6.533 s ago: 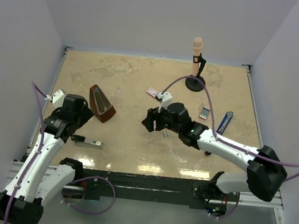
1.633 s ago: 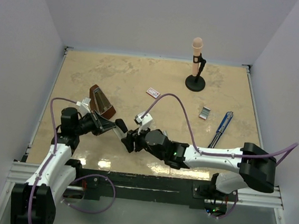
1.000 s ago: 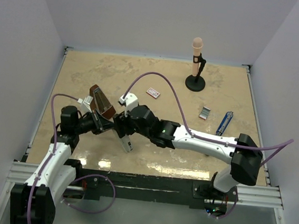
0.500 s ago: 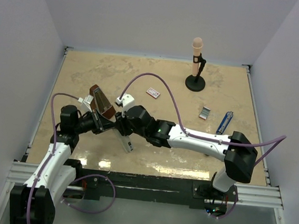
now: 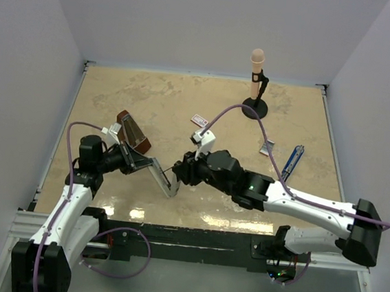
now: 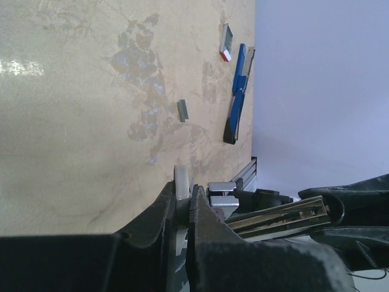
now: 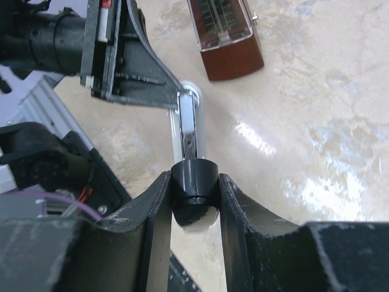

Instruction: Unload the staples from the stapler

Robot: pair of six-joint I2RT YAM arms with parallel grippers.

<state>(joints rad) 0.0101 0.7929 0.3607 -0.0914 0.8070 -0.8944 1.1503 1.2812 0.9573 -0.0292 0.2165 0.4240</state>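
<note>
My right gripper stays closed on the stapler for now, as the stapler bends in a V. It should move about 6 cm to the right and about 5 cm back toward my base before it lets go.
The stapler hangs just above the table at the front left, swung open, its silver rail showing. My left gripper is shut on its pale base end. My right gripper is shut on the black cap at the stapler's other end, which sits between both fingers in the right wrist view. A short grey strip of staples lies loose on the table and shows only in the left wrist view; in the top view the right arm hides it.
A brown metronome stands just behind the left gripper. A small red-and-white box lies mid-table. A grey pack with a red end and a blue tool lie at the right. A microphone stand is at the back.
My right gripper closed on the stapler's black end and drew back to the right and nearer. The stapler's arm now stretches out from the left gripper. The left arm moved to the right.
</note>
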